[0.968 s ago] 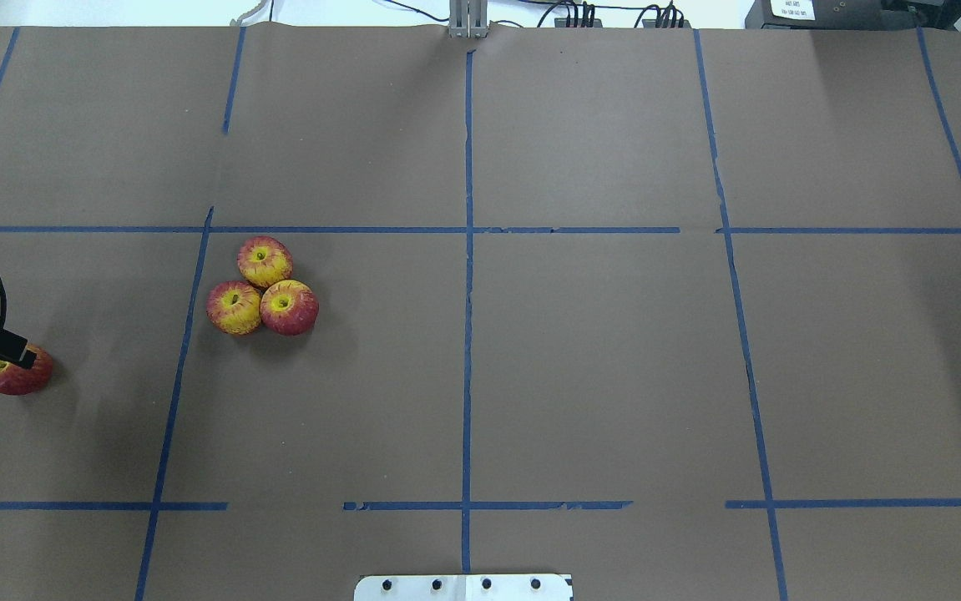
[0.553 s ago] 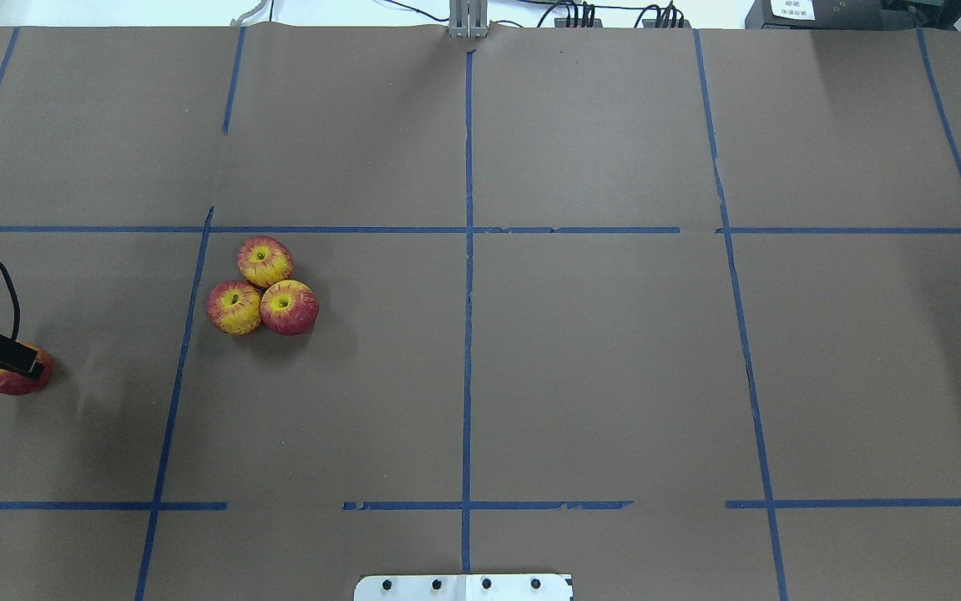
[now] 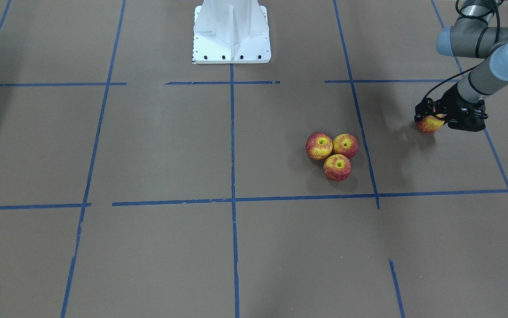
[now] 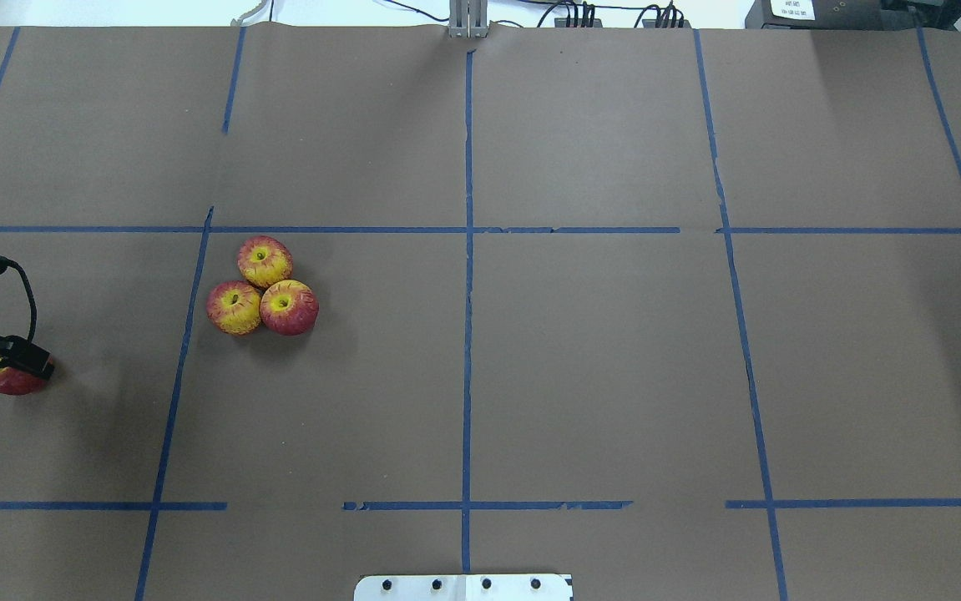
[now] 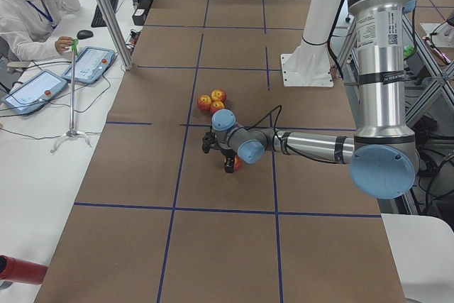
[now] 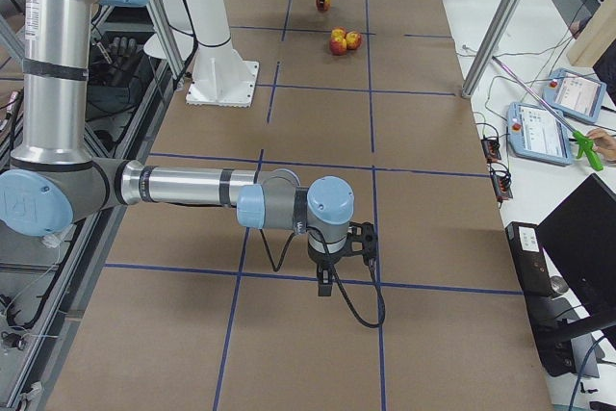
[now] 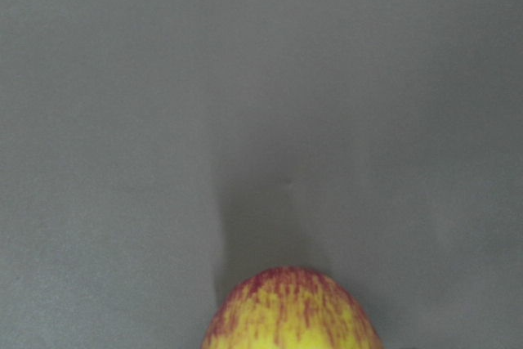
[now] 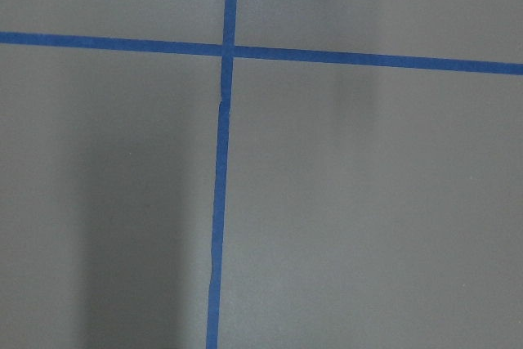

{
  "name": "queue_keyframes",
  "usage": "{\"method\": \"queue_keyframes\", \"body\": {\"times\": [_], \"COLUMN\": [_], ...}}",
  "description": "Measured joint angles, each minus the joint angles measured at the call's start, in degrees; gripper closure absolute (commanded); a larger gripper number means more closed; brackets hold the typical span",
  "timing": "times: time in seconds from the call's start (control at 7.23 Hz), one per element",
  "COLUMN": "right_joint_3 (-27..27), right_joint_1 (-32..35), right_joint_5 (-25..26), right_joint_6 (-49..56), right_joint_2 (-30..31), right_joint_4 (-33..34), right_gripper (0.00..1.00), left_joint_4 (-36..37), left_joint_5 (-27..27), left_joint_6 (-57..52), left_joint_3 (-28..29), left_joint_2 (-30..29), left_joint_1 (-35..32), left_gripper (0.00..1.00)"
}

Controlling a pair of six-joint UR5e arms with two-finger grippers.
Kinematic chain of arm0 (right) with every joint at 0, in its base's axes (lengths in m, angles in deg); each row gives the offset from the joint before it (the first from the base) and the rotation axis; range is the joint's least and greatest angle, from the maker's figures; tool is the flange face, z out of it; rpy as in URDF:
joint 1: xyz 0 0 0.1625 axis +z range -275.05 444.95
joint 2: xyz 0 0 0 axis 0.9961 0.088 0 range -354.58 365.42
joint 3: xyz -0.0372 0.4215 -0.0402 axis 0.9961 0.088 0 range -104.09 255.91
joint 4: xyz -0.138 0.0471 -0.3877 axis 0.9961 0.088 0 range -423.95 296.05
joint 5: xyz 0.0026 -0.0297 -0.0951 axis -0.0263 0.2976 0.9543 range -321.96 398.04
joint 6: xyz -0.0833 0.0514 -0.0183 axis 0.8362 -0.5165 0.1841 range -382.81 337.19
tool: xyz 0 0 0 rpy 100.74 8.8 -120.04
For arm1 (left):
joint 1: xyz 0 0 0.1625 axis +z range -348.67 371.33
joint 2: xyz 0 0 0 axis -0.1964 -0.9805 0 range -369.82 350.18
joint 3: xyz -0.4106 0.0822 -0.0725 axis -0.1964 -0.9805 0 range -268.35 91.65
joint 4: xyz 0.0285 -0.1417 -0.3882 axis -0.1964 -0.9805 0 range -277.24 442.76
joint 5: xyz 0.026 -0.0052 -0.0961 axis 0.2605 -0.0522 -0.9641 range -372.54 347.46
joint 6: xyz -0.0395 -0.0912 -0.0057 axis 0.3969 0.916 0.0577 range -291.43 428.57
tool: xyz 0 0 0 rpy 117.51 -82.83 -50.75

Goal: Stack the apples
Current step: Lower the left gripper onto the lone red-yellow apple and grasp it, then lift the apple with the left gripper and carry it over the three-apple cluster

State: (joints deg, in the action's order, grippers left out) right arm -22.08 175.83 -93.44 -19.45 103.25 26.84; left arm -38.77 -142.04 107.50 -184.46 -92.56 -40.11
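Note:
My left gripper is to pick up the fourth apple [image 4: 8,381] by its rounded sides next, to stack it on the other three apples.
Three apples [image 4: 264,261], [image 4: 234,307], [image 4: 289,307], red streaked with yellow, sit touching in a triangle left of centre; they also show in the front view [image 3: 337,167]. A fourth apple [image 4: 8,381] lies alone at the far left edge, also in the front view [image 3: 429,124]. My left gripper [image 4: 17,367] is low over this apple with its jaws either side of it, open as far as I can see. The left wrist view shows the apple's top [image 7: 290,312] on the paper. My right gripper [image 6: 327,281] shows only in the right side view; it is open, well above the table.
Brown paper with a grid of blue tape lines [image 4: 467,250] covers the table. The robot's white base [image 3: 231,33] stands at the near middle edge. An operator [image 5: 28,5] with tablets sits beyond the far side.
My left gripper has moved a little right and down over the lone apple and now hides more of it. The apples have not moved.

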Motion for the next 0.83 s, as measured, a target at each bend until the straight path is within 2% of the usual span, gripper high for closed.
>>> {"method": "queue_keyframes", "body": {"times": [0.14, 0.41, 0.55, 0.83], "right_joint_3": [0.00, 0.00, 0.00, 0.00], "right_joint_1": [0.00, 0.00, 0.00, 0.00], "right_joint_5": [0.00, 0.00, 0.00, 0.00], "right_joint_6": [0.00, 0.00, 0.00, 0.06], "right_joint_2": [0.00, 0.00, 0.00, 0.00], "right_joint_4": [0.00, 0.00, 0.00, 0.00], "right_gripper": [0.00, 0.00, 0.00, 0.00], "left_joint_4": [0.12, 0.77, 1.57, 8.11], "left_joint_5": [-0.09, -0.81, -1.53, -2.04], "left_joint_6": [1.09, 9.14, 15.23, 23.81], "left_joint_3": [-2.01, -10.23, -11.99, -9.57], "left_joint_2": [0.06, -1.19, -4.68, -16.94], "left_joint_1": [-0.06, -0.23, -0.03, 1.62], "left_gripper": [1.00, 1.00, 1.00, 1.00]}}
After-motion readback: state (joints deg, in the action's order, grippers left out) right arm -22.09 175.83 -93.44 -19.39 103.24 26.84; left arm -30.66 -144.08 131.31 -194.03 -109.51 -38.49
